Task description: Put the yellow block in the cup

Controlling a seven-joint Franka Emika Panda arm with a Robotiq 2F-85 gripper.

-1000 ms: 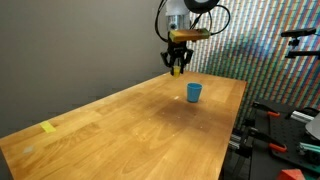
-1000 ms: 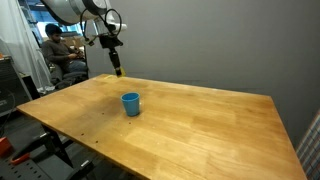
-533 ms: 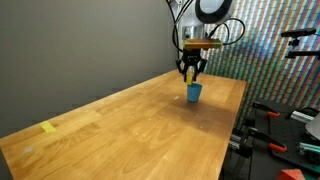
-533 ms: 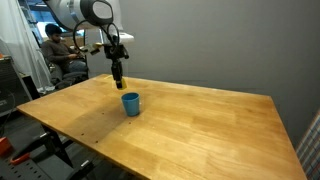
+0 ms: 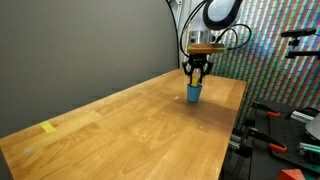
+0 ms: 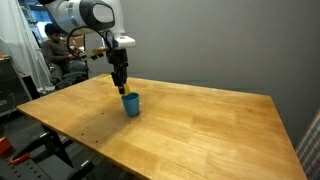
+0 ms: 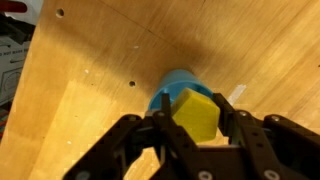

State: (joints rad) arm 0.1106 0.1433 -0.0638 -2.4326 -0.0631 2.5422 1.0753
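Observation:
My fingers are holding the yellow block's lower edge at the blue cup's opening. My gripper should open, because the block would drop inside if I opened now.
My gripper [image 7: 196,125] is shut on the yellow block [image 7: 196,113], a small bright yellow cube held between the black fingers. The blue cup [image 7: 172,82] stands on the wooden table right below the block, partly hidden by it. In both exterior views the gripper [image 5: 196,76] [image 6: 120,84] hangs just above the cup [image 5: 194,93] [image 6: 131,103], near the table's far end. The block itself is plain to see there.
The wooden table [image 5: 130,125] [image 6: 200,125] is long. A flat yellow scrap [image 5: 48,127] lies near one end. A person [image 6: 55,50] sits beyond the table. Tripods and gear [image 5: 285,125] stand beside the table edge.
My gripper has moved sideways with the yellow block and come down, from beside the cup to just above it. The cup has not moved.

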